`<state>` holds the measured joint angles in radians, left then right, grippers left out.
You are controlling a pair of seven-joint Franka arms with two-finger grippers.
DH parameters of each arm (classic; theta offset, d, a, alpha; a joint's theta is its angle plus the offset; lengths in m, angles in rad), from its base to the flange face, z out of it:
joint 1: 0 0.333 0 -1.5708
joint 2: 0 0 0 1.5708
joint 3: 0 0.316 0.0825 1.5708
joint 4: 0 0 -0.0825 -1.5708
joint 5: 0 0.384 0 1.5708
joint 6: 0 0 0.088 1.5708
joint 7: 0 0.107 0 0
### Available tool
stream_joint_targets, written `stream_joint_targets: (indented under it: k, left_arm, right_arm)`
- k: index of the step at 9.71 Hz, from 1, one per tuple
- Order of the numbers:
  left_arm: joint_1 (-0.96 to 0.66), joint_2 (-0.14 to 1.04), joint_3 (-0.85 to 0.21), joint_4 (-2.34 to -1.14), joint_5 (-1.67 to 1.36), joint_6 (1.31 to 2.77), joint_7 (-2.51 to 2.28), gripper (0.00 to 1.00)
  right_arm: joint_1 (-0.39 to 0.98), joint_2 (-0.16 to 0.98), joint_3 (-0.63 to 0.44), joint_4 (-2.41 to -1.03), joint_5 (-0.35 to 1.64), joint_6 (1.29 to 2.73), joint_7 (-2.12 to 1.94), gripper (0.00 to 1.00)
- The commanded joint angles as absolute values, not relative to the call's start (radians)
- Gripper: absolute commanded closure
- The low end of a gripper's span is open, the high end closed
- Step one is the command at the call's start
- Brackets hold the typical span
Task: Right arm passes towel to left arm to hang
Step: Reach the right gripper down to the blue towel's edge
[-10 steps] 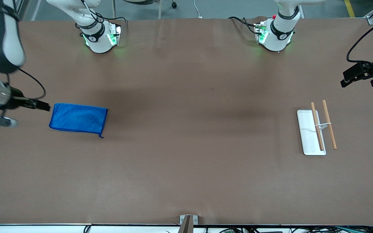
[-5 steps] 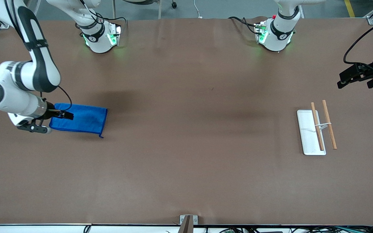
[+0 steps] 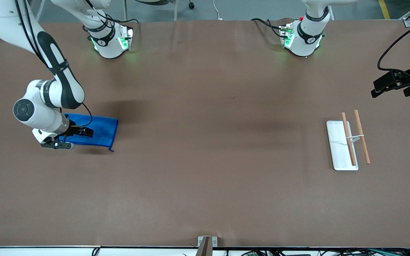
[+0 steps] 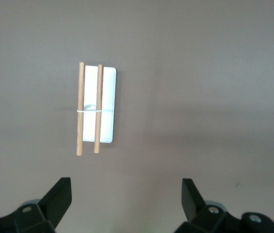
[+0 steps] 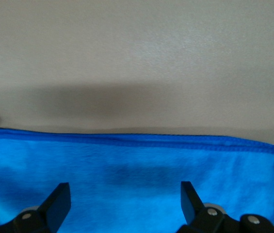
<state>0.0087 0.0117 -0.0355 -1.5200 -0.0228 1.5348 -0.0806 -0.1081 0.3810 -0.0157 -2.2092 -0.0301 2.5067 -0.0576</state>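
I should grab the blue towel by the middle of its cloth (image 3: 84, 140) with my right gripper, so the blue towel's looped corner (image 3: 111, 149) stays free for the handover.
The bright blue towel (image 3: 98, 132) lies flat on the table at the right arm's end, its small loop at the corner nearest the front camera. My right gripper (image 3: 84, 132) is open and hangs low over the towel, jaws spread wide, holding nothing. In the right wrist view the towel (image 5: 137, 179) fills the space under the open fingers (image 5: 59, 201). My left gripper (image 3: 392, 85) is open and empty, up in the air at the left arm's end of the table. In the left wrist view its fingers (image 4: 59, 196) stand wide apart over bare table.
A white rack tray (image 3: 337, 145) with two wooden rods (image 3: 362, 137) stands at the left arm's end; it also shows in the left wrist view (image 4: 106, 104). A small metal bracket (image 3: 207, 241) sits at the table edge nearest the front camera.
The right arm has swung in from the table's end and come down over the towel. The left gripper has shifted only slightly. The towel has not moved.
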Motion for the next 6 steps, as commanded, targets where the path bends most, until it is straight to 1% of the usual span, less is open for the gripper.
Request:
stream_joint_targets:
  k: [1,4,5,6]
  left_arm:
    - [0.008,0.015,-0.043,-1.540,-0.025,1.539,-0.089,0.00]
    - [0.014,0.008,-0.041,-1.542,-0.046,1.537,-0.087,0.00]
    - [0.014,0.008,-0.040,-1.542,-0.046,1.537,-0.087,0.00]
    - [0.014,0.008,-0.040,-1.542,-0.046,1.537,-0.089,0.00]
  right_arm:
    - [-0.144,0.388,-0.014,-2.214,-0.048,2.514,-0.091,0.00]
    - [-0.144,0.388,-0.014,-2.278,-0.034,2.534,-0.087,0.00]
    - [-0.144,0.385,-0.014,-2.293,-0.034,2.534,-0.086,0.12]
    - [-0.156,0.387,-0.012,-2.293,-0.034,2.536,-0.086,0.43]
